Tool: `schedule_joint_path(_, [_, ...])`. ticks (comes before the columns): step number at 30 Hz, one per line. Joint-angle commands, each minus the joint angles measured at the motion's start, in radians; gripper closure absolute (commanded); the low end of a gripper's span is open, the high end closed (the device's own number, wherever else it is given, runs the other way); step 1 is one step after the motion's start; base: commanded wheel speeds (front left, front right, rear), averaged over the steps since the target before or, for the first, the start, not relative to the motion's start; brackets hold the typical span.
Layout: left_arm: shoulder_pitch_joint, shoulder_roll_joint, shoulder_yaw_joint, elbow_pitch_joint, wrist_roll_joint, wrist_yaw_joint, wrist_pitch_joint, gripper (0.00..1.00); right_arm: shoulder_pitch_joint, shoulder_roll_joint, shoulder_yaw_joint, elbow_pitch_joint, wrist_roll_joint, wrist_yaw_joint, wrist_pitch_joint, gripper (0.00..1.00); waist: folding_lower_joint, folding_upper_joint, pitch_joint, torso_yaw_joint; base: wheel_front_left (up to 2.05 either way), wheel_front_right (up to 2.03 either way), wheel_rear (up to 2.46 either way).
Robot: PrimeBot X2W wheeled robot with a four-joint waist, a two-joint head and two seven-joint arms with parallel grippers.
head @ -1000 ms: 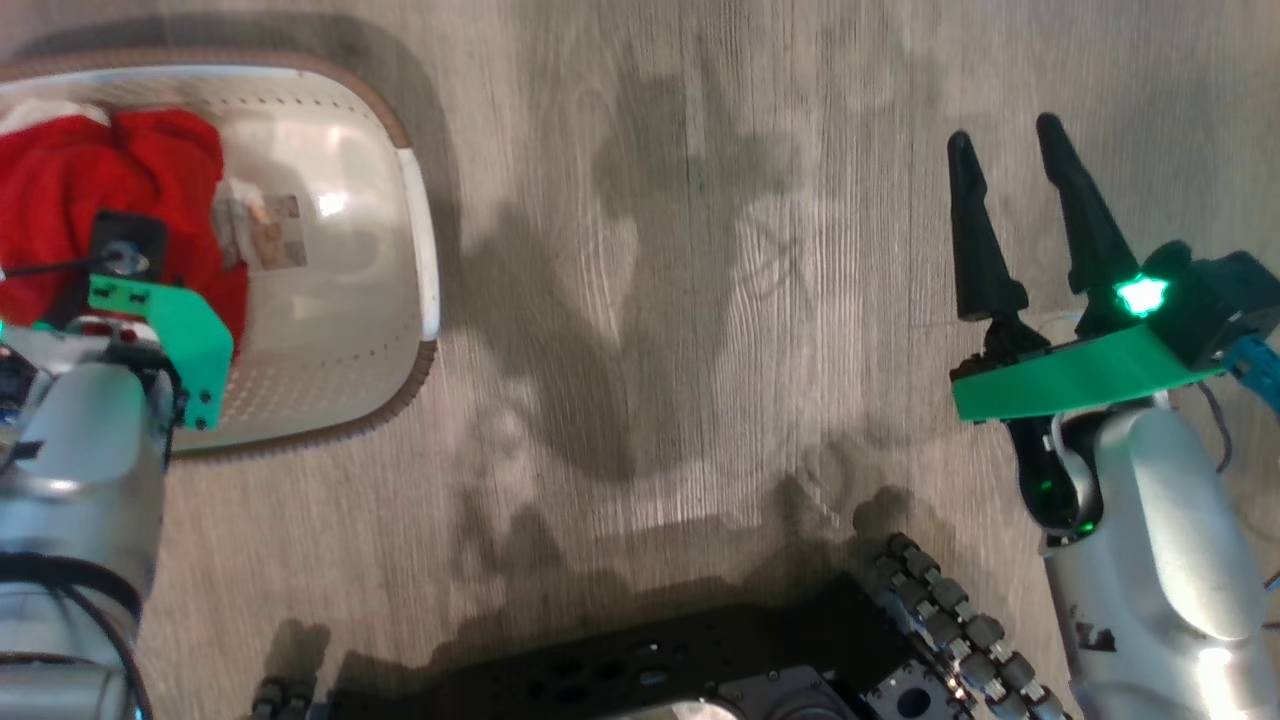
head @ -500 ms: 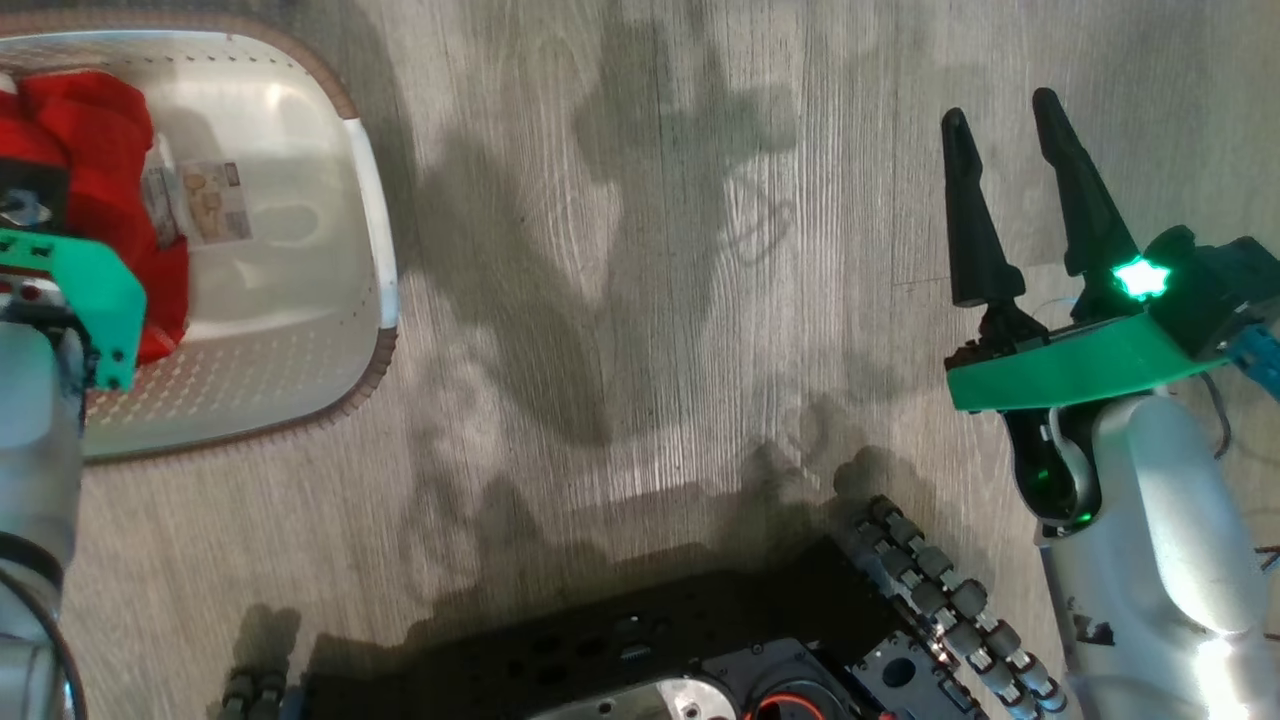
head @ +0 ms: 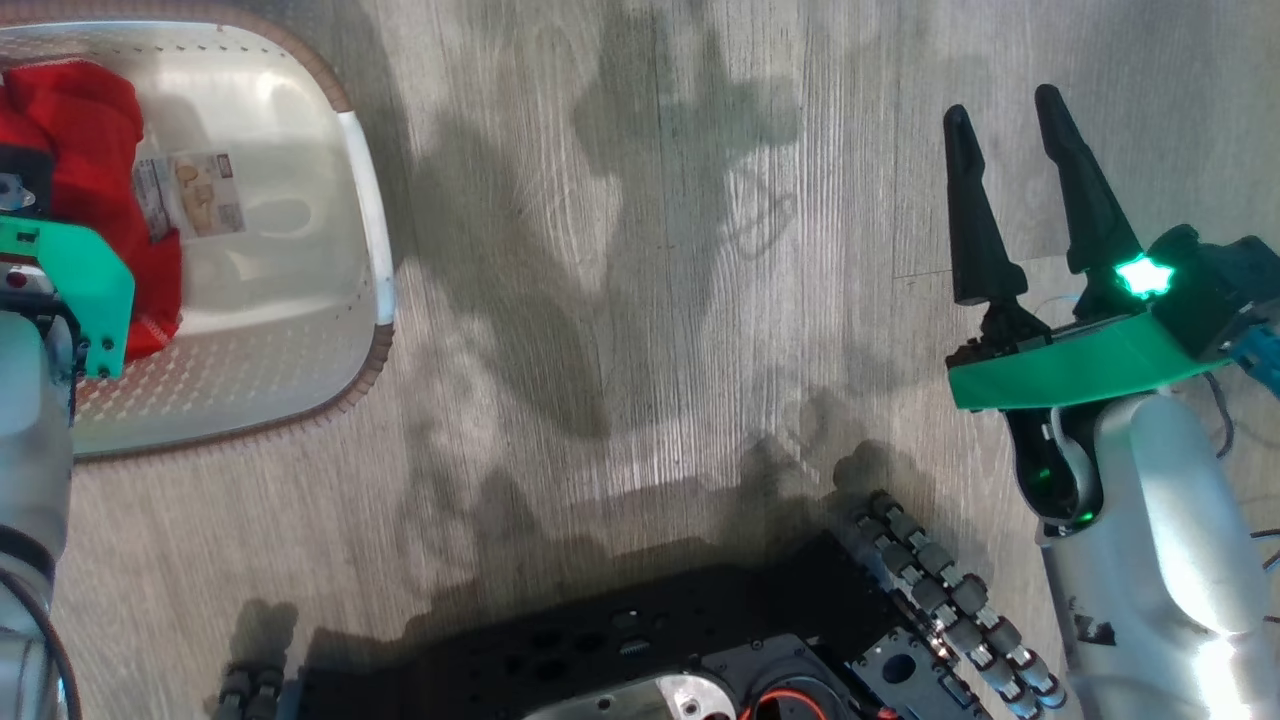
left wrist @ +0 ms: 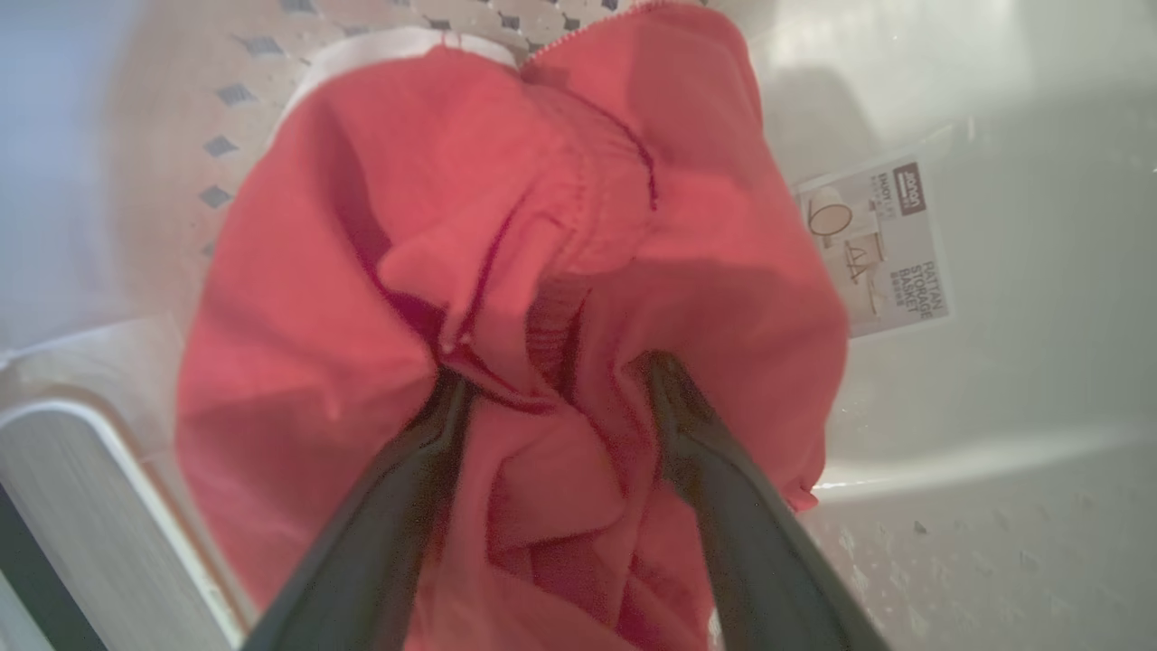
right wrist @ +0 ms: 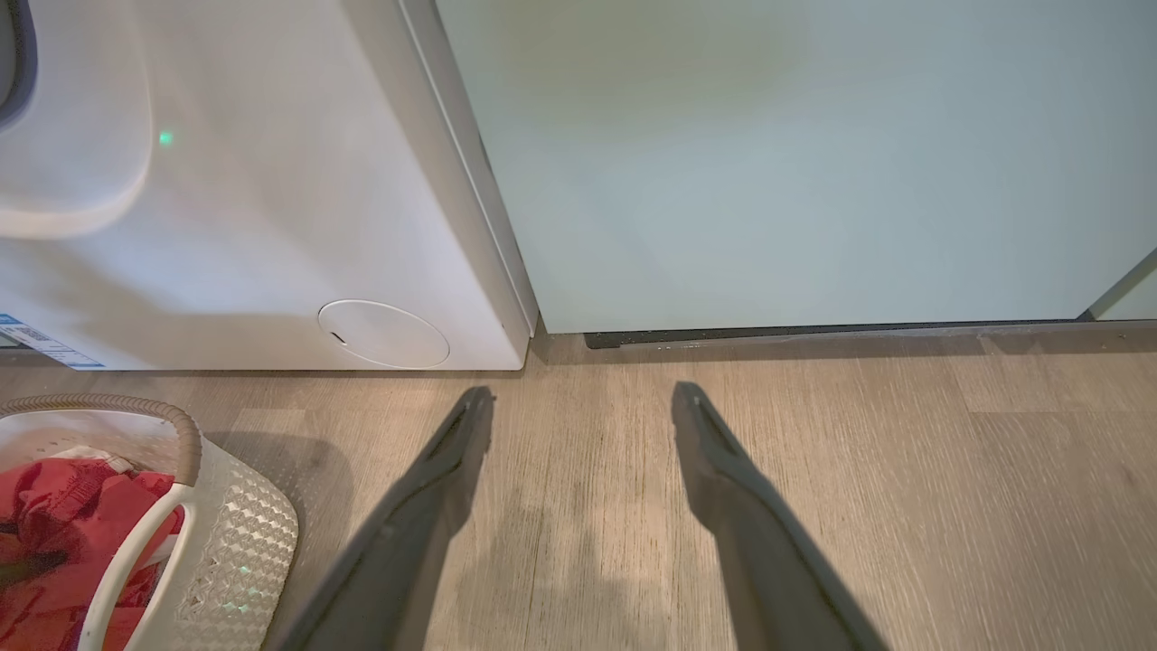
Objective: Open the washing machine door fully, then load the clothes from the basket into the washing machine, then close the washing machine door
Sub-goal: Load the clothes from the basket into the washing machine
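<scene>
The red clothes [left wrist: 542, 208] need to be loaded, so my left gripper should next grab their gathered fold [left wrist: 555, 434], which bunches up while the rest lies slack in the basket.
The white basket [head: 366, 200] with a brown rim stands on the floor at the upper left of the head view. The red clothes [head: 90, 130] lie bunched at its left end. My left wrist's green bracket [head: 75, 285] hangs over them. In the left wrist view my left gripper [left wrist: 556, 371] is open, both fingers sunk into the red clothes [left wrist: 542, 208] with a fold between them. My right gripper [head: 1005, 110] is open above bare floor, holding nothing. The white washing machine [right wrist: 226, 181] stands ahead-left of my right gripper [right wrist: 583, 396]. I cannot tell whether the dark curved sliver at that view's top left corner is the door or the seal.
A pale teal cabinet [right wrist: 795, 163] stands right of the machine, whose round filter cap [right wrist: 383, 333] is low on its front. A label sticker [head: 195, 195] lies on the basket's bottom. My black wheeled base [head: 640, 650] fills the bottom of the head view. Wood floor [head: 650, 300] lies between basket and right arm.
The whole head picture has shifted, so the basket now sits further left and higher in it. The left wrist stays over the red clothes. The right gripper keeps its open pose.
</scene>
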Motion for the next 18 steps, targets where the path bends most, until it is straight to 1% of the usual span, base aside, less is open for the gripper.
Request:
schedule_joint_path(1, [0.02,0.054,0.01,-0.003,-0.006,0.013,0.0,0.0,0.039,0.004,0.015,-0.029,-0.007,0.0,-0.009,0.0,0.0,0.0,0.0,0.001,0.0,0.0,0.0])
schedule_joint_path(7, [0.012,0.047,-0.002,-0.003,-0.013,0.024,-0.009,0.0,0.044,0.004,0.005,-0.04,-0.026,0.0,-0.009,0.0,0.0,0.0,0.01,0.01,0.0,0.0,0.0])
schedule_joint_path(8, [0.01,0.047,-0.003,-0.003,-0.014,0.025,-0.01,0.37,0.043,0.004,0.005,-0.041,-0.028,0.0,-0.009,0.0,0.0,0.0,0.013,0.01,0.0,0.0,0.0])
schedule_joint_path(9, [0.009,0.047,-0.004,-0.003,-0.016,0.024,-0.01,0.65,0.042,0.004,0.005,-0.04,-0.028,0.0,-0.009,0.0,0.0,0.0,0.014,0.01,0.0,0.0,0.0])
schedule_joint_path(10, [0.009,0.046,-0.005,-0.003,-0.018,0.023,-0.01,1.0,0.042,0.004,0.006,-0.039,-0.029,0.0,-0.009,0.0,0.0,0.0,0.014,0.01,0.0,0.0,0.0])
schedule_joint_path(18, [0.031,0.04,-0.004,-0.003,-0.043,0.021,-0.012,1.0,0.036,0.004,0.004,-0.027,-0.034,0.0,-0.009,0.0,0.0,0.0,-0.009,0.008,0.0,0.0,0.0])
